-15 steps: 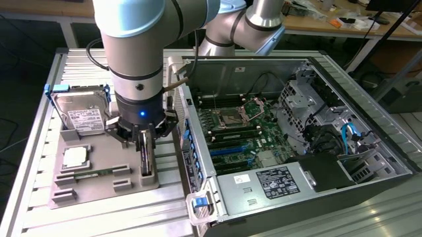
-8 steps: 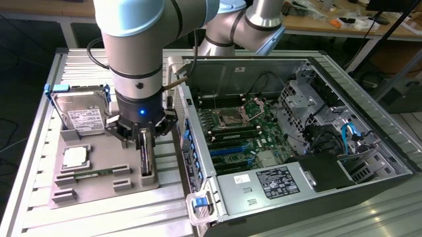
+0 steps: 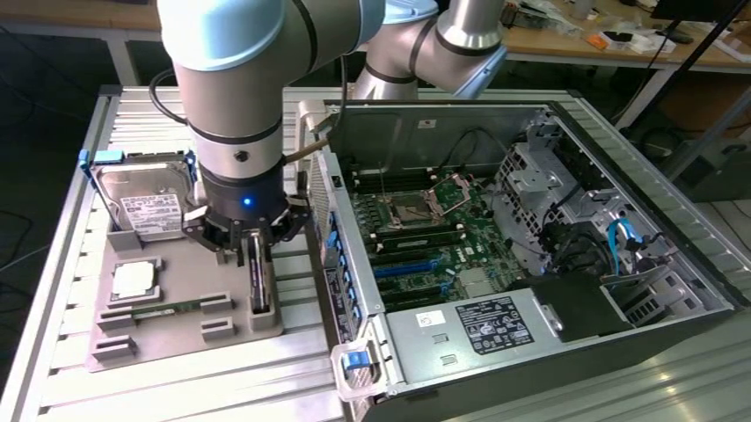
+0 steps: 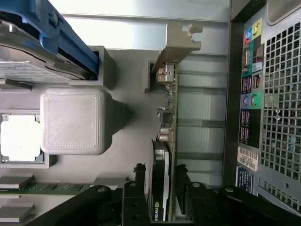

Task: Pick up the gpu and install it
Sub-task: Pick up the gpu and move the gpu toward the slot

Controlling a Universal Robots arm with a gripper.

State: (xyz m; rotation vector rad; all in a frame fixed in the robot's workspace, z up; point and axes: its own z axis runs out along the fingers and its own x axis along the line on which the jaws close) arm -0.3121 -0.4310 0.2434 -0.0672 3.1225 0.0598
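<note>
The gripper should next grab the GPU across its flat black-covered end [image 3: 257, 262] so it can install it, because the silver bracket and components stick out unevenly.
The gpu [image 3: 258, 280] stands on edge in a slot of the grey holder tray [image 3: 176, 338], just beside the open computer case [image 3: 516, 290]. In the wrist view the gpu [image 4: 170, 117] shows as a thin green board with a black face and a silver bracket [image 4: 181, 40] at its far end. My gripper [image 3: 256, 244] has come down over the card. Its black fingers [image 4: 136, 188] straddle the board's near end, one on each side. The gripper [image 4: 160, 168] is open, and the card rests in its slot.
On the same tray lie a silver hard drive [image 3: 147, 207] in a blue frame, a processor chip [image 3: 135, 280] and a narrow green memory stick [image 3: 164, 308]. The motherboard [image 3: 423, 220] lies exposed inside the case. The case's rear port panel [image 4: 251, 94] is close beside the card.
</note>
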